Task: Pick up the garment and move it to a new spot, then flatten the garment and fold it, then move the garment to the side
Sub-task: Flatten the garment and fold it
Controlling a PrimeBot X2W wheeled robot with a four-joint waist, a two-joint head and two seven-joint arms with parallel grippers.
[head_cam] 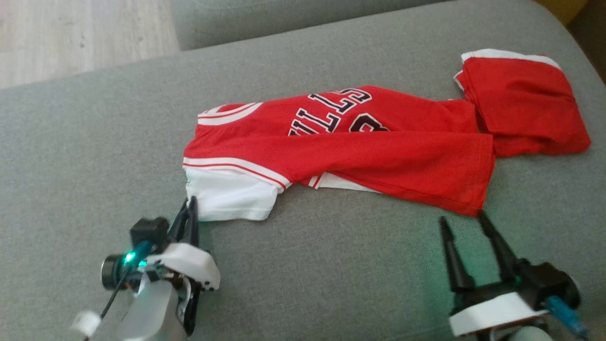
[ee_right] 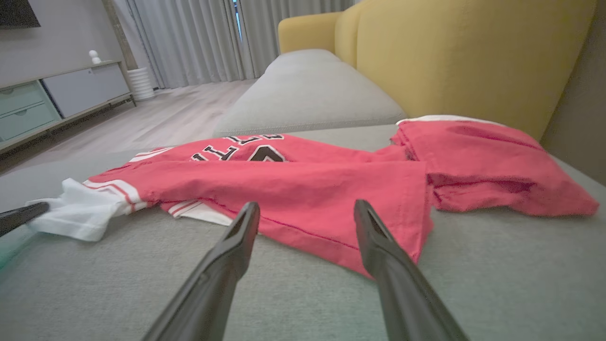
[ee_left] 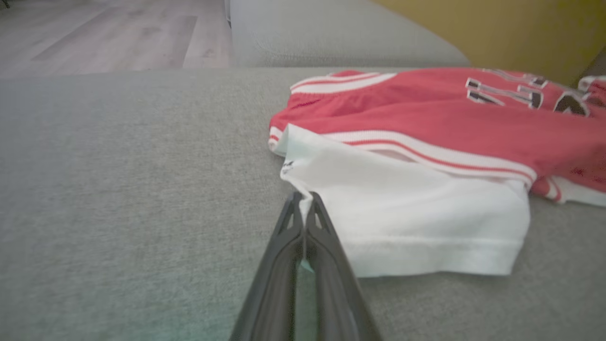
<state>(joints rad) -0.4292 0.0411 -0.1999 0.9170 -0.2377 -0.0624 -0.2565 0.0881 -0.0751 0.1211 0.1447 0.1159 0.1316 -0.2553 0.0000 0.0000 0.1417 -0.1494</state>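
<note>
I need to grab the jersey by its red hem corner [head_cam: 476, 208] with my right gripper next, so that I can spread the lettered front flat for folding.
The garment [head_cam: 341, 151] is a red jersey with dark lettering and a white sleeve [head_cam: 229, 199], lying crumpled and long across the grey sofa cushion [head_cam: 94, 156]. My left gripper [head_cam: 191, 202] is shut on the near left corner of that white sleeve; in the left wrist view its fingertips [ee_left: 303, 195] pinch the sleeve's edge [ee_left: 402, 213]. My right gripper [head_cam: 463, 219] stands open just short of the garment's red hem [ee_right: 331, 232], low over the cushion, with nothing between its fingers [ee_right: 241, 227].
A folded red piece with white trim [head_cam: 521, 104] lies at the garment's right end. A second grey cushion [ee_right: 307, 90] and the yellow sofa back [ee_right: 464, 57] stand beyond. Wooden floor [head_cam: 71, 33] lies past the cushion's far left edge.
</note>
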